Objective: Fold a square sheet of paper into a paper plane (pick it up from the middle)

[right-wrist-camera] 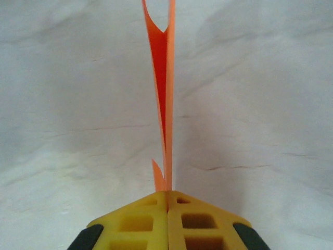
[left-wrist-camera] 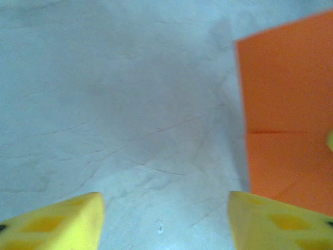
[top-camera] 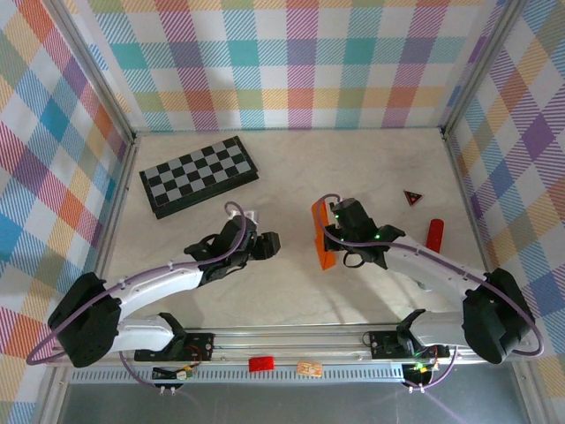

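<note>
The paper [top-camera: 320, 235] is standing on its edge with its layers spread apart, so it would end up tipped and loose if the right gripper opened now. The robot's right gripper needs to keep holding the paper and move down about 5 cm first, then let go.
The bright orange sheet of paper [top-camera: 320, 235] is folded into a narrow strip and stands on edge in mid-table. My right gripper [top-camera: 330, 231] is shut on it. In the right wrist view the yellow fingers [right-wrist-camera: 203, 219] are pressed together on the paper's [right-wrist-camera: 165, 94] near edge, and its layers splay apart at the far end. To the left of the paper, a short gap away, is my left gripper [top-camera: 268, 245]. In the left wrist view it [left-wrist-camera: 164, 224] stands open over bare table with nothing between its fingers. The paper's flat face [left-wrist-camera: 289, 114] is just beyond its right finger [left-wrist-camera: 281, 221].
A black-and-grey checkerboard [top-camera: 199, 175] lies at the back left. A small dark red triangle [top-camera: 412, 197] and a red cylinder [top-camera: 433, 234] lie behind the right arm. Checked walls enclose the table on three sides.
</note>
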`<action>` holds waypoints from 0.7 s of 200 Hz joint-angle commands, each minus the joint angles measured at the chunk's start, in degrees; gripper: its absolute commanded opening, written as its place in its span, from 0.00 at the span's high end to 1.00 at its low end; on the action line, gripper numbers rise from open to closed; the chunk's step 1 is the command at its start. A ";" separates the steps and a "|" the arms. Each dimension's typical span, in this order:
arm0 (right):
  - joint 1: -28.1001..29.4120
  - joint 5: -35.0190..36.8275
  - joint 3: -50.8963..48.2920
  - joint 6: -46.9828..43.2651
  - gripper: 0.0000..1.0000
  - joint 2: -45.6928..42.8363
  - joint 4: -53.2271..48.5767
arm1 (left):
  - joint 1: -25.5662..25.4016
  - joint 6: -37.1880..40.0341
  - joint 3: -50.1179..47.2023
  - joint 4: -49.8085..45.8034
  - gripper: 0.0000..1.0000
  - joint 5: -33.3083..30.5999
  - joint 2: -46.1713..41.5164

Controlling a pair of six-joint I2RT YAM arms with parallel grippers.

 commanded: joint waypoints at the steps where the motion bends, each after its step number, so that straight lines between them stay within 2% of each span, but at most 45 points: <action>1: 2.69 21.03 4.14 -3.37 0.92 0.85 -11.56 | 1.15 -2.60 -1.96 1.65 0.24 -4.68 -2.47; 20: 3.96 28.70 6.43 -2.55 0.92 3.20 -16.12 | 2.05 -4.71 -3.37 0.89 0.11 -7.38 -3.34; 40: 4.20 32.04 7.75 -1.70 0.91 5.29 -18.58 | 3.60 -6.35 -3.41 -2.81 0.00 -11.13 -3.61; 85: 4.44 33.57 8.35 -2.32 0.90 8.63 -17.87 | 6.78 -4.53 -1.56 -10.45 0.00 -12.38 -5.43; 109: 5.36 33.58 9.24 -2.25 0.89 11.84 -17.94 | 7.25 -2.75 -4.92 -6.45 0.00 -11.21 -9.58; 140: 7.15 33.40 12.21 -0.80 0.88 17.16 -19.92 | 7.38 -6.01 -8.96 -3.15 0.00 -12.41 -13.30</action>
